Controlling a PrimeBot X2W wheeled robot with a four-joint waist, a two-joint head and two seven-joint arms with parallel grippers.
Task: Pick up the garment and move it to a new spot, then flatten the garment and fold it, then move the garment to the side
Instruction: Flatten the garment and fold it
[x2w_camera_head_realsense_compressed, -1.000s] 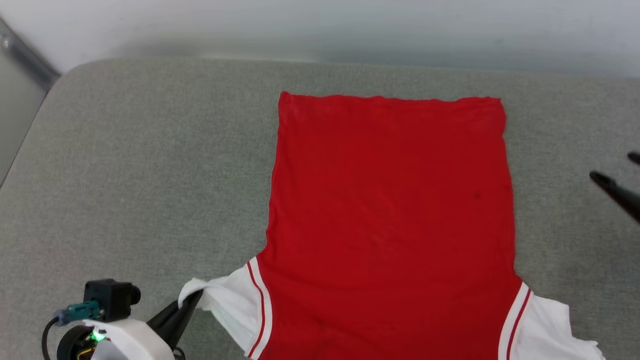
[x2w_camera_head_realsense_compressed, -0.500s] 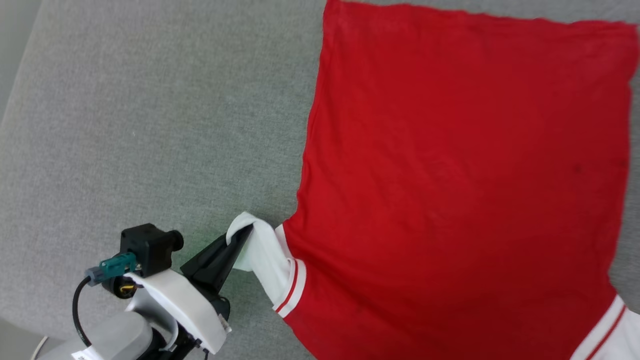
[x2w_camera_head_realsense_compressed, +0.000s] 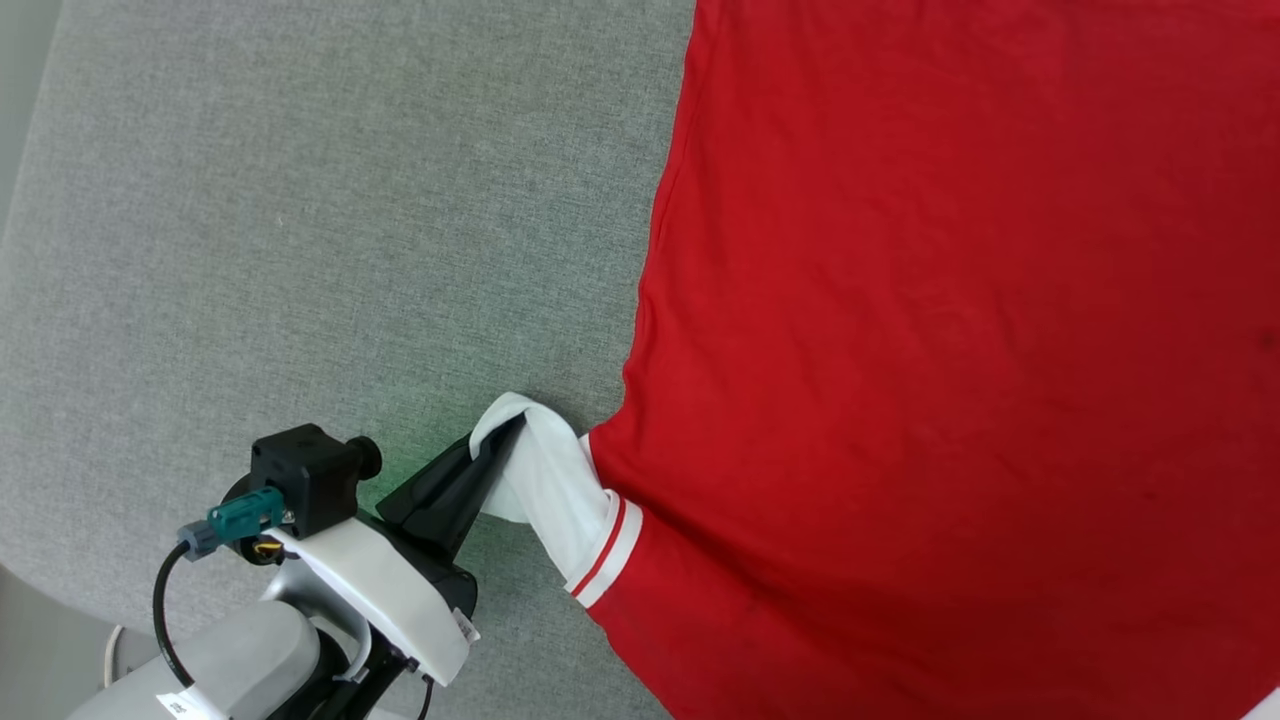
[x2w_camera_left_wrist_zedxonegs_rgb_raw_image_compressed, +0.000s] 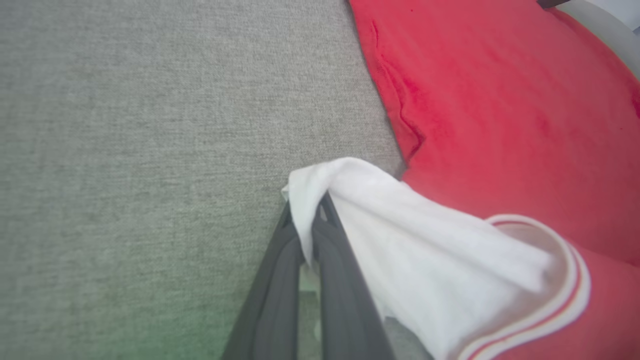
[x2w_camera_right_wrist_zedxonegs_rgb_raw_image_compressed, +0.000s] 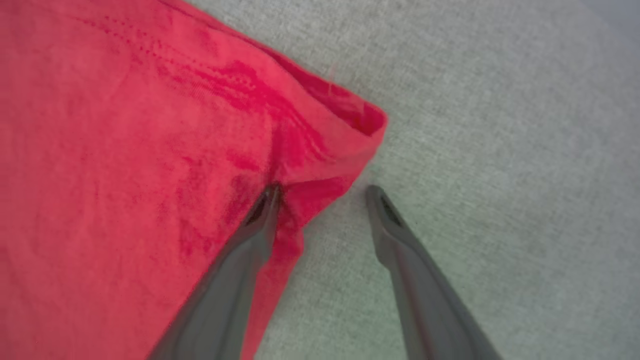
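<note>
I should next grab the red shirt (x2w_camera_right_wrist_zedxonegs_rgb_raw_image_compressed: 120, 180) with my right gripper by its bottom hem corner (x2w_camera_right_wrist_zedxonegs_rgb_raw_image_compressed: 324, 162), so that I can move the shirt and flatten it.
The garment (x2w_camera_head_realsense_compressed: 950, 330), a bright red T-shirt with white sleeves and red-striped trim, lies spread flat on the grey cushion (x2w_camera_head_realsense_compressed: 330, 250). My left gripper (x2w_camera_head_realsense_compressed: 505, 440) is shut on the tip of the white sleeve (x2w_camera_head_realsense_compressed: 545, 480) and lifts it off the cushion. In the left wrist view the sleeve (x2w_camera_left_wrist_zedxonegs_rgb_raw_image_compressed: 410, 235) drapes over the closed gripper (x2w_camera_left_wrist_zedxonegs_rgb_raw_image_compressed: 312, 212). My right gripper (x2w_camera_right_wrist_zedxonegs_rgb_raw_image_compressed: 322, 192) stands open at a corner of the garment (x2w_camera_right_wrist_zedxonegs_rgb_raw_image_compressed: 125, 150), one finger (x2w_camera_right_wrist_zedxonegs_rgb_raw_image_compressed: 260, 210) pressing on the red fabric, the other finger (x2w_camera_right_wrist_zedxonegs_rgb_raw_image_compressed: 382, 210) over bare cushion.
The grey cushion's edge (x2w_camera_head_realsense_compressed: 35, 170) runs down the left of the head view, and its near corner drops to the floor (x2w_camera_head_realsense_compressed: 40, 650) at lower left. A wide stretch of bare cushion lies left of the garment.
The head camera has swung and moved in, so the whole scene shifted. My left gripper has carried the white sleeve up and toward the red body. The right gripper has left the head view.
</note>
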